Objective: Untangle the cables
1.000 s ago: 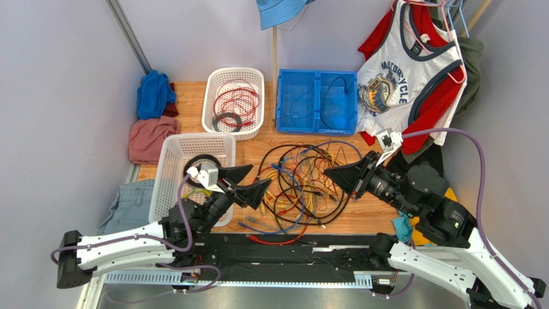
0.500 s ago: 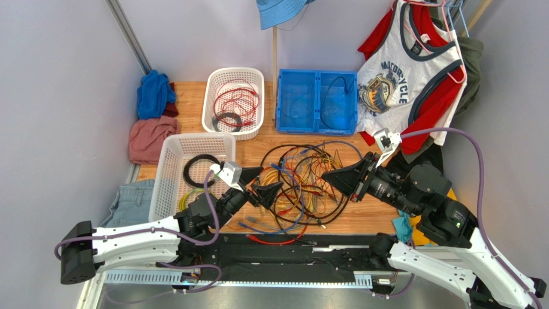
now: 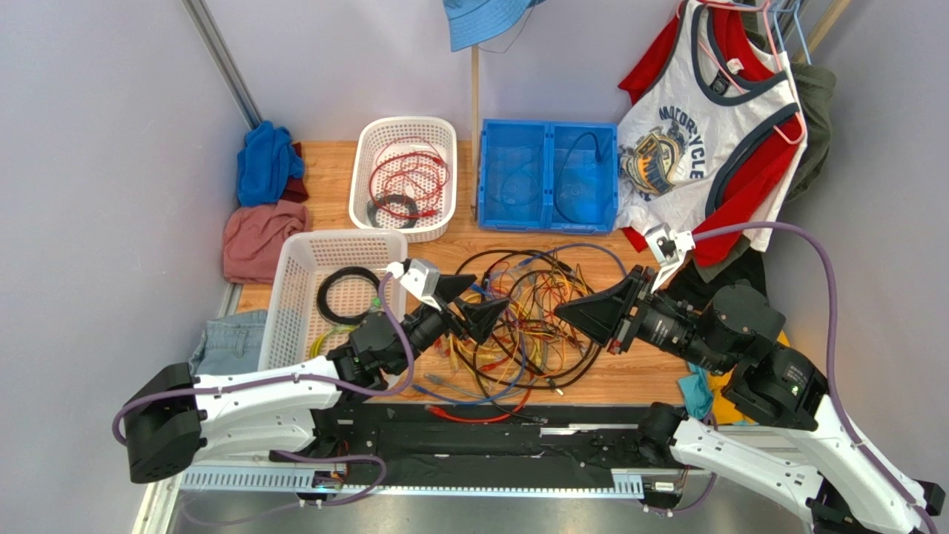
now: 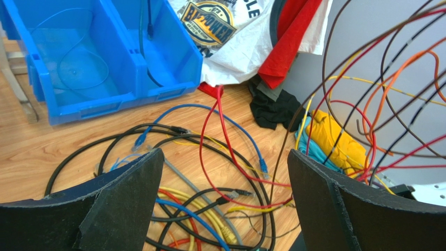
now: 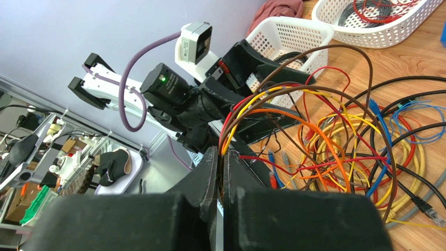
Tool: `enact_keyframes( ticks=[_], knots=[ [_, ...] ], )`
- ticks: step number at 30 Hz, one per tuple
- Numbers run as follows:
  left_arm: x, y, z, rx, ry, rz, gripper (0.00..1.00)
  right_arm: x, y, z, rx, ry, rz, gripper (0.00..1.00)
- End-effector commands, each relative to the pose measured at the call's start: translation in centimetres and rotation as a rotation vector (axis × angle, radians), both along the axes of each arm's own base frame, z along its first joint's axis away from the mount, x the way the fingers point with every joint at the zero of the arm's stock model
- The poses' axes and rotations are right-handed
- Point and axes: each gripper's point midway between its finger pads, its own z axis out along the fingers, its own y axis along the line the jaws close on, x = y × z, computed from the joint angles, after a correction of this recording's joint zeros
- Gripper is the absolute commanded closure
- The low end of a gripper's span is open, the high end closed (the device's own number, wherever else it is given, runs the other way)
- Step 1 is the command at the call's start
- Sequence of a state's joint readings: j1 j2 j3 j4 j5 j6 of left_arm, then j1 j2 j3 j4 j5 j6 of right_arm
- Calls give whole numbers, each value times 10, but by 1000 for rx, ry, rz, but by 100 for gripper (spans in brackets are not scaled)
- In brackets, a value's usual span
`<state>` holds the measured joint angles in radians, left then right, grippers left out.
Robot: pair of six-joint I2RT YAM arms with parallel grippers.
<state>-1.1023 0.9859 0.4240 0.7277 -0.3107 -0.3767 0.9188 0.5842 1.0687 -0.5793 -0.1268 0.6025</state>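
Observation:
The left gripper grabs the thin red cable by its looped bend (image 4: 219, 97) next, to pull the cable free of the raised cables.
The cables (image 3: 524, 323) lie in a knotted heap of black, blue, yellow, orange and red cords in the middle of the wooden table. My right gripper (image 3: 566, 310) is at the heap's right edge, shut on a thin bundle of brown, yellow, orange and red cables (image 5: 293, 104) that arch up from its jaws (image 5: 220, 154). My left gripper (image 3: 475, 305) hangs open over the heap's left side, a loop of red cable between its fingers (image 4: 225, 157). Below it lie black, red, blue and yellow cables (image 4: 209, 172). The raised strands (image 4: 377, 94) cross the right of the left wrist view.
A white basket (image 3: 292, 292) with a black coil stands left of the heap. Behind are a second white basket (image 3: 368, 178) holding red and black cords and a blue bin (image 3: 546, 211) with a few cables. Clothes lie at the left (image 3: 262, 211) and right (image 3: 713, 122).
My left arm has swung right from over the near basket to the heap's left side, gripper still open. The right gripper stays shut on its strands and has edged slightly left.

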Motion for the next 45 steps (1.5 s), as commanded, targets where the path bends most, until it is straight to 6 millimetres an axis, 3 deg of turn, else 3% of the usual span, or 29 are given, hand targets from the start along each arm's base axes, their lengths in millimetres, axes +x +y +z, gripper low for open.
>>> enact_keyframes(
  ticks=[1,2,3,8,10,12,14,15,16,17,18,19,20,21,22,24,26,27,29,32,35,37,38,40,45],
  knots=[
    [3,-17,29,-88,-21,-58,11,-8,-2,22,66,-38,25,100],
    [3,-20,32,-97,-30,-78,19,-8,-3,21,64,-38,25,100],
    [4,-23,27,-93,-22,-87,35,-8,-4,21,64,-38,23,100],
    [6,-31,24,-88,-15,-115,76,-10,-4,17,60,-29,28,100],
    [7,-30,25,-75,-14,-114,100,-11,-5,16,56,-28,28,100],
    [7,-24,40,-80,-40,-103,100,-9,-9,14,51,-33,8,100],
    [9,-17,40,-31,-34,-73,100,-7,-13,10,36,-34,-13,100],
    [8,-7,66,-47,-76,-52,100,-3,-16,5,24,-31,-43,93],
    [12,0,57,23,-45,-13,100,0,-18,-3,1,-19,-60,91],
    [14,6,64,42,-51,8,100,2,-20,-8,-15,-23,-75,88],
    [12,16,94,31,-94,31,100,8,-22,-17,-38,-12,-105,77],
    [14,23,90,92,-75,54,100,9,-23,-26,-61,-3,-116,70],
    [14,28,98,105,-84,66,100,10,-23,-32,-78,6,-118,64],
    [12,36,125,89,-117,83,100,19,-28,-38,-93,10,-175,54],
    [12,41,125,126,-106,94,100,22,-27,-53,-127,33,-188,51],
    [10,51,153,119,-138,115,100,29,-30,-65,-158,47,-224,44],
    [10,57,159,155,-131,129,100,35,-30,-85,-206,74,-252,40],
    [11,59,175,151,-151,139,100,39,-32,-93,-229,82,-277,38],
    [13,62,180,194,-160,155,100,45,-32,-112,-279,107,-300,37],
    [21,62,211,212,-190,190,100,47,-29,-122,-292,115,-301,38],
    [27,63,224,257,-213,221,100,46,-23,-119,-255,99,-274,39],
    [35,64,239,273,-216,264,100,43,-22,-116,-239,92,-262,41],
    [37,71,256,285,-254,294,100,43,-22,-116,-238,90,-262,42],
    [51,75,260,339,-254,369,100,42,-25,-115,-233,83,-266,43],
    [66,100,315,337,-317,504,100,41,-33,-103,-209,35,-275,43]
  ],
)
